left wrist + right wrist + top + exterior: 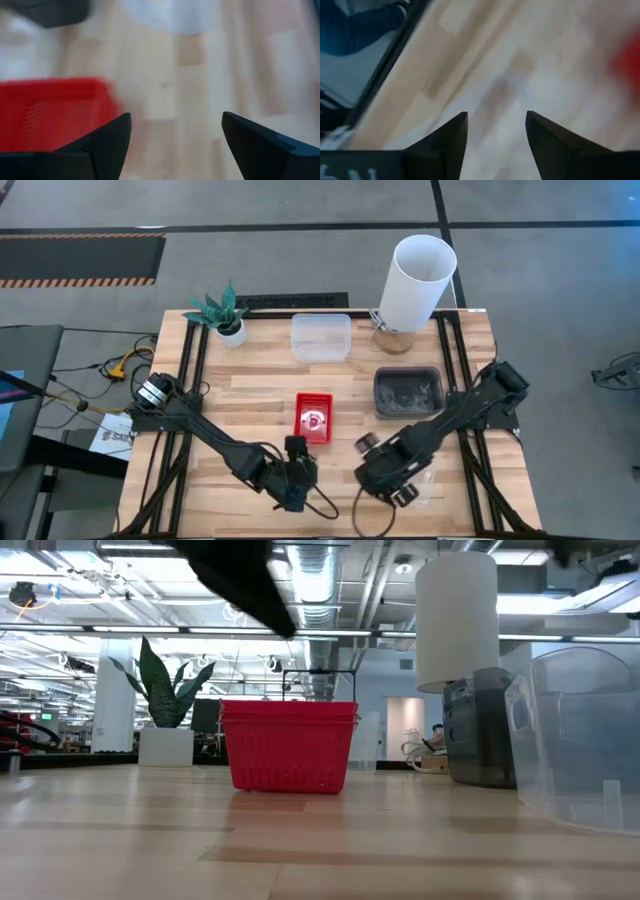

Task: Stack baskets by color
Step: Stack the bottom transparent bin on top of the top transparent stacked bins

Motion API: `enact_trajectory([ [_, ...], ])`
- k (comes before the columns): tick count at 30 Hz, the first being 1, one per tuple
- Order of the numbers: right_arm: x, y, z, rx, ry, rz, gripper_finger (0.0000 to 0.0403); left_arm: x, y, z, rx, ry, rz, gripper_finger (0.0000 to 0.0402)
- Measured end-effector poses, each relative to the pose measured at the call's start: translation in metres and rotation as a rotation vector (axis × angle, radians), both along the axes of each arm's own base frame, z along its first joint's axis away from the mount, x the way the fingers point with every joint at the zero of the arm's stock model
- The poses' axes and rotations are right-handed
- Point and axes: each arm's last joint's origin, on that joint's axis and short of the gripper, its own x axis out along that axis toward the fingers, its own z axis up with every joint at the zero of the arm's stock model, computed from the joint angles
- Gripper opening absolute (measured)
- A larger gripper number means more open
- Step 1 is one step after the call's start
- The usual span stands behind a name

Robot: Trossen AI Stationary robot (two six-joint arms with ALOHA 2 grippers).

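Observation:
My right gripper grabs the near clear basket by its rim [432, 472] next. Then my right gripper stacks that basket with the other clear basket [321, 338].
A red mesh basket [313, 418] stands on its base at the table's middle, also seen in the low view [290, 745]. A dark grey basket [408, 392] sits to its right, and a clear basket [321, 337] lies farther back. Another clear basket [428, 480] stands near the front right, large in the low view [585, 740]. My left gripper [300, 465] hovers open just near of the red basket [50, 115], nothing between its fingers [175, 120]. My right gripper [385, 478] hangs open above the near clear basket.
A tall white cylinder [415, 280] stands at the far right, behind the dark grey basket. A small potted plant [222, 313] sits at the far left. Bare wood lies on the table's left half and along its near edge.

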Motion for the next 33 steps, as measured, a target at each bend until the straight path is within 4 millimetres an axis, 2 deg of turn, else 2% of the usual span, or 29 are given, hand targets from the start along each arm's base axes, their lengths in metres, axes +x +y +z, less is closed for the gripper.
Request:
enact_trajectory([
  [3,-0.026,-0.009,0.014,-0.004,0.089,-0.216,0.0228,-0.014,0.000,0.007,0.122,-0.010,0.041,0.0298],
  [6,-0.058,-0.013,0.018,-0.015,0.019,-0.366,0.0228,-0.029,-0.001,0.012,0.234,0.004,0.058,0.0298],
  [10,-0.096,-0.027,0.007,0.078,-0.024,-0.558,0.0228,-0.047,0.004,0.011,0.298,0.058,0.064,0.0298],
  [13,-0.109,-0.040,-0.009,0.159,-0.046,-0.700,0.0228,-0.065,0.018,0.006,0.258,0.047,0.080,0.0298],
  [18,-0.117,-0.052,-0.039,0.188,0.007,-0.839,0.0228,-0.104,0.048,0.005,0.005,-0.150,0.088,0.0298],
  [24,-0.112,-0.048,-0.057,0.160,0.042,-0.867,0.0228,-0.145,0.079,-0.004,-0.292,-0.535,-0.003,0.0298],
  [29,-0.103,-0.045,-0.073,0.105,0.082,-0.934,0.0228,-0.172,0.101,-0.027,-0.366,-0.729,-0.034,0.0298],
  [33,-0.091,-0.046,-0.092,0.036,0.112,-0.946,0.0222,-0.183,0.110,-0.040,-0.371,-0.814,-0.047,0.0298],
])
